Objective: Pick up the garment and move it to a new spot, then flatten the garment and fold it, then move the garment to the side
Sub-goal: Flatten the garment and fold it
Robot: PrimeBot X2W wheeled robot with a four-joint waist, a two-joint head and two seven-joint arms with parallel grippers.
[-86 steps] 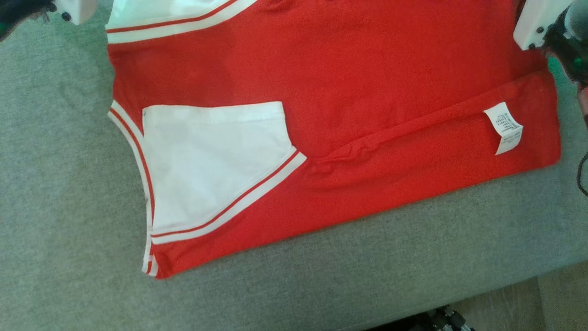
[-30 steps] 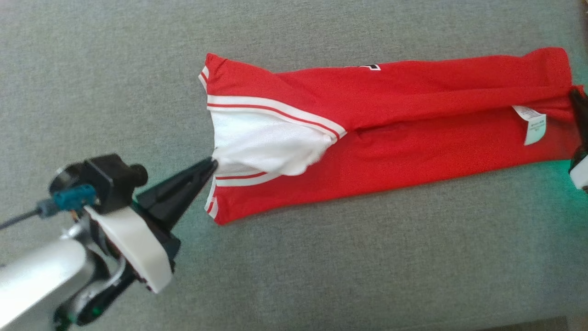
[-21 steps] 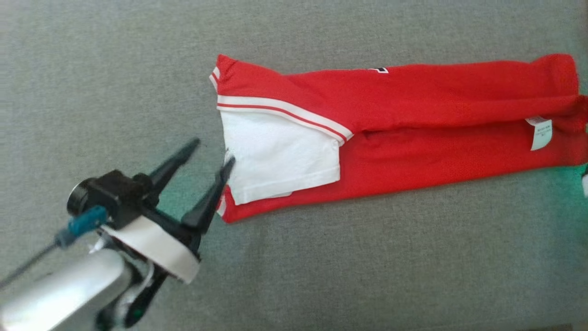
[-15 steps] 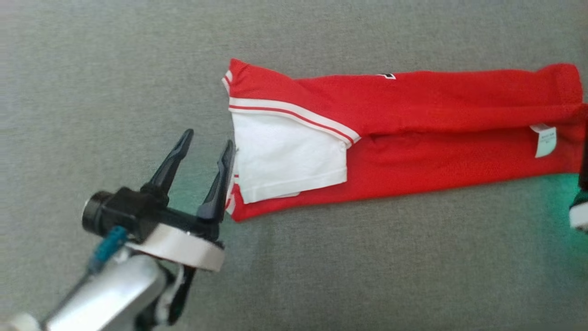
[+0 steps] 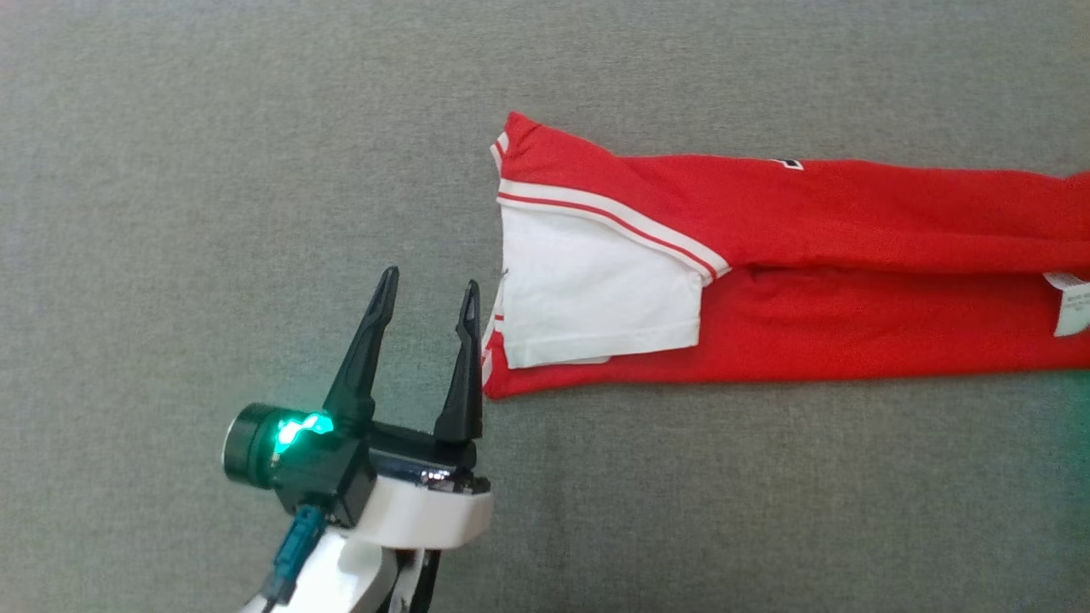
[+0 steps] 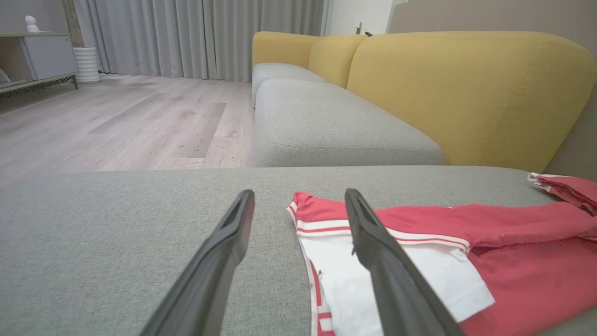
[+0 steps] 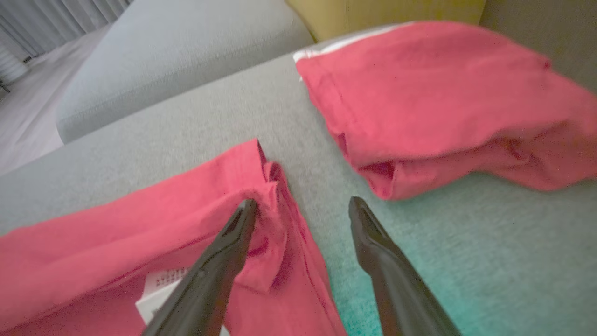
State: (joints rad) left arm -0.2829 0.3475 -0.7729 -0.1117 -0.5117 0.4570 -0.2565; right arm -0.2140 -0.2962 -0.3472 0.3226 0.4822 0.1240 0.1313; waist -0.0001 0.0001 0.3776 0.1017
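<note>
The right gripper pinches the red garment's raised edge (image 7: 273,204) next, since the rest of the garment lies flat.
The red garment (image 5: 851,315) lies folded into a long strip on the grey sofa cushion (image 5: 213,170), its white sleeve (image 5: 588,294) with striped trim on top at the left end. My left gripper (image 5: 430,279) stands open just left of that end, its right finger (image 5: 467,358) close beside the hem, nothing between the fingers. In the left wrist view the left gripper (image 6: 299,193) frames the garment's corner (image 6: 317,214). My right gripper (image 7: 303,203) is open at the strip's other end (image 7: 140,224), its left finger against the red cloth near the white label (image 7: 158,287).
More red cloth (image 7: 443,102) with a white edge lies bunched just beyond the right gripper; whether it belongs to the same garment I cannot tell. A yellow backrest (image 6: 466,93), another grey cushion (image 6: 326,126) and wooden floor (image 6: 116,126) lie beyond.
The garment went from spread wide to a narrow strip. My left gripper let go of the white sleeve, opened and drew back. The head camera has shifted, so the garment sits further right.
</note>
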